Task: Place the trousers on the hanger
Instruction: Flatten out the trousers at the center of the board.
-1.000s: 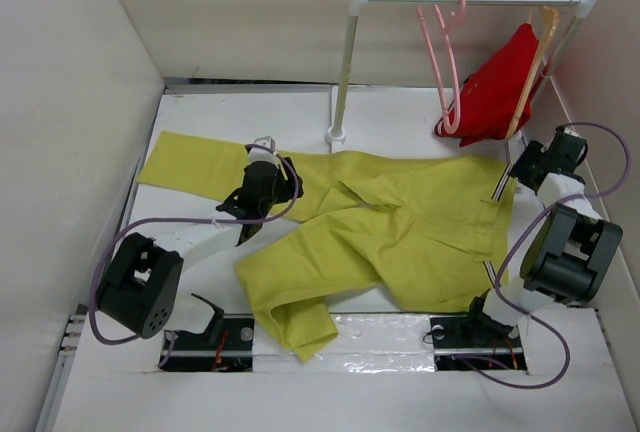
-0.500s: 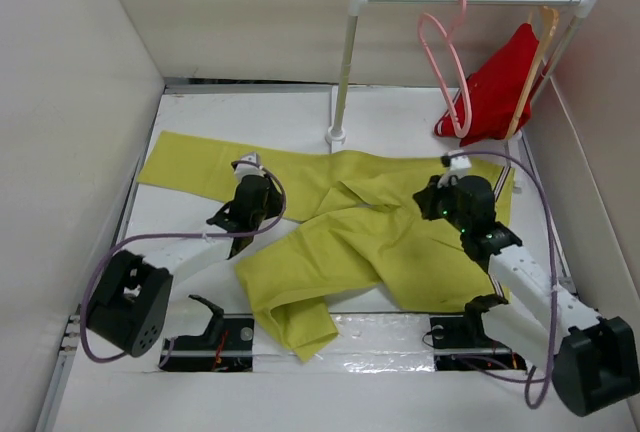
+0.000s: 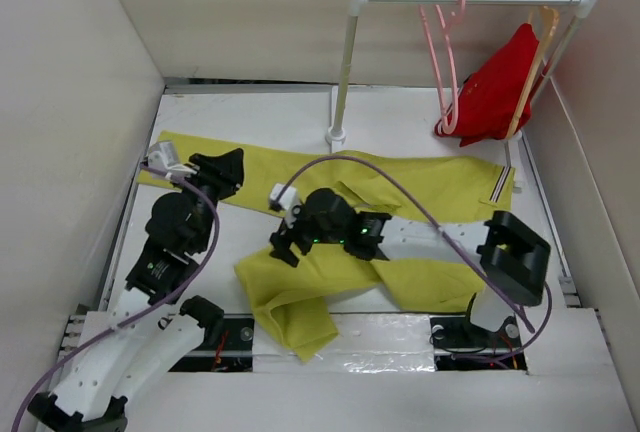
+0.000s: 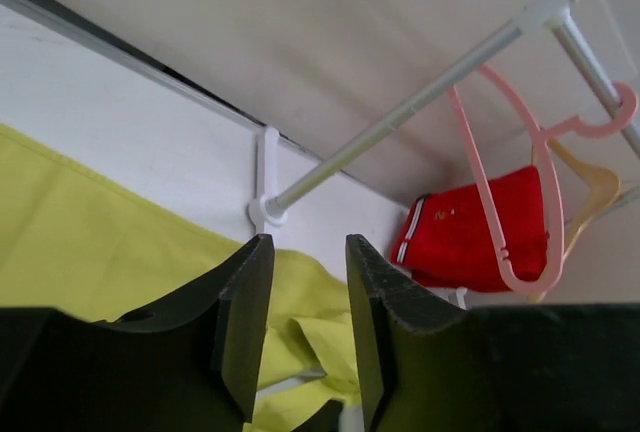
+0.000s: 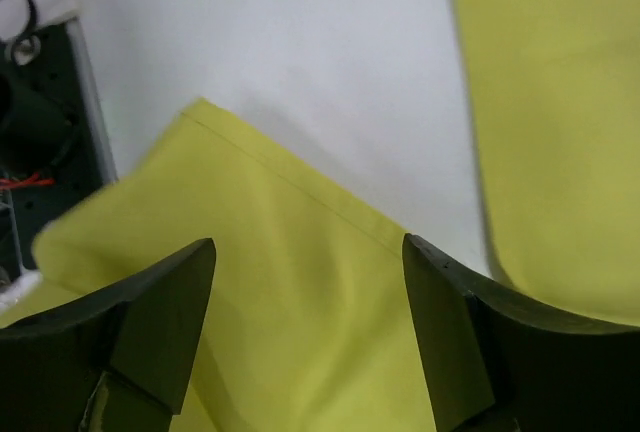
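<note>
My right gripper grabs the trousers' near leg [image 5: 300, 342] by its far edge [image 5: 345, 234] next, because the leg lies bent and still needs to be flattened out.
The yellow-green trousers [image 3: 420, 184] lie spread on the white table, waistband [image 3: 503, 185] at the right, one leg running to the far left, the other folded towards the near edge. The pink hanger [image 3: 446, 62] hangs empty on the rail; it also shows in the left wrist view [image 4: 505, 202]. My left gripper [image 3: 232, 164] is open and empty over the far leg [image 4: 90, 242], fingers [image 4: 250, 312] apart. My right gripper [image 3: 278, 249] reaches across to the near leg [image 5: 300, 342], jaws wide open just above the fabric, holding nothing.
A white rail stand [image 3: 340, 62] stands at the back, its foot by the trousers. A red garment [image 3: 495, 87] hangs on a tan wooden hanger [image 3: 540, 27] at the rail's right end. Walls enclose the table on three sides. The arm bases [image 3: 215, 337] sit at the near edge.
My right arm swung left from the waistband side across to the near leg. My left gripper moved left and back to the far leg. The pink hanger swung on the rail.
</note>
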`<state>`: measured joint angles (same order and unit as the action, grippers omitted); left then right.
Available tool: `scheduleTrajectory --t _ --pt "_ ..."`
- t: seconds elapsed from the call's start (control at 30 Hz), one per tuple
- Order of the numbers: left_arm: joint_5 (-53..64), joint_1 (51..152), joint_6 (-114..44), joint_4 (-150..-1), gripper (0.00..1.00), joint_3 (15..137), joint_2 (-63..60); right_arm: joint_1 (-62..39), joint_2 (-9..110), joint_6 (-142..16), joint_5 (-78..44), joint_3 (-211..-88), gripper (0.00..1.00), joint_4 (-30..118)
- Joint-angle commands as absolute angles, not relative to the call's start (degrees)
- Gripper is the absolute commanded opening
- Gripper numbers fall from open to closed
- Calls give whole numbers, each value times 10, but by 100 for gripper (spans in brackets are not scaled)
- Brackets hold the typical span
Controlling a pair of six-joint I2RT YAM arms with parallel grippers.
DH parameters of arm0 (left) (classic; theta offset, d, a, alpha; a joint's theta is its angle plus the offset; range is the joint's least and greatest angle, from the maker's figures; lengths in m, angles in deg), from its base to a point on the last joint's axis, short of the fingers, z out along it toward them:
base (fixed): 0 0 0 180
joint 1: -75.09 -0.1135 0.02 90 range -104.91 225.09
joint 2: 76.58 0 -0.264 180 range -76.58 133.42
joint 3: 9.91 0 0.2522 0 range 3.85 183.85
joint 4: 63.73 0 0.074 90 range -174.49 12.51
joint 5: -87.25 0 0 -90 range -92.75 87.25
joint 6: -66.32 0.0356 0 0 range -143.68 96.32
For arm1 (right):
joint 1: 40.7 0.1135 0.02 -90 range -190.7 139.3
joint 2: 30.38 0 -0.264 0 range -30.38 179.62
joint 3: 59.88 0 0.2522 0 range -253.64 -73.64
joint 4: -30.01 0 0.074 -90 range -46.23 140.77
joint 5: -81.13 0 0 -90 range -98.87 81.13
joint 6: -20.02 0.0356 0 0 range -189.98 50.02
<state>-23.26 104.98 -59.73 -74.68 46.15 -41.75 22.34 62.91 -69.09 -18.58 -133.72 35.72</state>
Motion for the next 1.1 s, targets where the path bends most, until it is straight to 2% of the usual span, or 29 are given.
scheduleTrajectory --t 0.0,0.23,0.4,0.43,0.5,0.53,0.57,0.63,0.7,0.83,1.07 --pt "-296 1051 -587 -842 34 484 -444 290 675 -723 -134 -1431 83 406" --pt "-298 1051 -584 -858 37 480 -503 351 778 -667 -54 -1488 84 455" --pt "-297 1051 -589 -863 37 469 -518 358 847 -658 -42 -1537 74 494" --pt "-298 1051 -590 -862 38 466 -519 358 849 -655 -33 -1541 54 494" --pt "-298 1051 -591 -867 37 467 -516 350 837 -649 -25 -1545 35 486" --pt "-296 1051 -591 -865 38 467 -514 350 827 -642 -23 -1542 14 480" --pt "-291 1051 -589 -858 39 464 -510 340 813 -641 -22 -1537 8 469" --pt "-269 1051 -585 -849 43 462 -498 320 757 -635 -10 -1505 1 440" --pt "-249 1051 -580 -849 44 467 -467 299 714 -628 -6 -1474 0 394" --pt "-203 1051 -582 -817 45 456 -418 195 606 -595 -35 -1377 0 346" --pt "-128 1069 -576 -728 47 449 -270 45 433 -563 -80 -1152 0 304"
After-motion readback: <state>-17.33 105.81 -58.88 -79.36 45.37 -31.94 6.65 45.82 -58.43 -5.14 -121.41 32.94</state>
